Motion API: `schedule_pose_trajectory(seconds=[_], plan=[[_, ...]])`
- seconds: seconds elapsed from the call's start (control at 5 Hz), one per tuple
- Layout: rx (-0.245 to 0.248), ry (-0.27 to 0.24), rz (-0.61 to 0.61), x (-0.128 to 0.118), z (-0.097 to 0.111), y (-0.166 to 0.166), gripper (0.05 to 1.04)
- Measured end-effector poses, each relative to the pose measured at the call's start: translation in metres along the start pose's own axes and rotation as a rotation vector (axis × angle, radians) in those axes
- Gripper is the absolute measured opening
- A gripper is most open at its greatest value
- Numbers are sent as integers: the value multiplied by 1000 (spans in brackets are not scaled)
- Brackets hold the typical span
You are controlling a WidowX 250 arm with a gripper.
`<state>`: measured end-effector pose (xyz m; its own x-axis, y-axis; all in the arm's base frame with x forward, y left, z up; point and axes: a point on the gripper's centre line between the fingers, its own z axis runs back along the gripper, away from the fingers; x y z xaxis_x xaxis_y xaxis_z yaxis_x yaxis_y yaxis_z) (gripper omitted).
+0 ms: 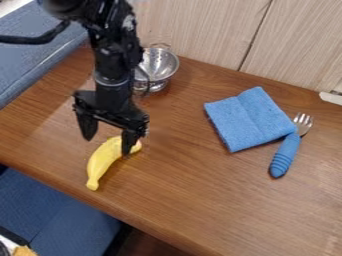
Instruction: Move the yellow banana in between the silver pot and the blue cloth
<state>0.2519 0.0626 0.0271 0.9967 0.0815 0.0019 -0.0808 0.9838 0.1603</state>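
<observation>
My gripper grabs the yellow banana [102,161] by its curved middle next, to set it between the silver pot and the blue cloth.
My gripper [107,144] hangs at the left of the table, open, its two fingers spread apart. Below it lies the yellow banana [102,161]; one finger overlaps the banana's upper end in the view, and whether they touch I cannot tell. Behind the arm, near the wall, stands the silver pot [157,65], a colander-like bowl partly hidden by the arm. Right of centre lies the folded blue cloth [247,119], a wide stretch of wood separating it from the pot.
A fork with a blue handle [285,154] lies at the cloth's right edge. Wooden panels [200,30] rise along the table's back. The wooden table [194,200] has its front edge running diagonally, with blue seating [53,215] below at lower left.
</observation>
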Motion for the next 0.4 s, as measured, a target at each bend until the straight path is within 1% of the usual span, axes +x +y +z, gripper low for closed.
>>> schedule_pose_trajectory(seconds=[0.2, 0.4], plan=[[-25, 26, -77, -1, -14, -5, 1001], [-75, 47, -177, -1, -30, -15, 944]])
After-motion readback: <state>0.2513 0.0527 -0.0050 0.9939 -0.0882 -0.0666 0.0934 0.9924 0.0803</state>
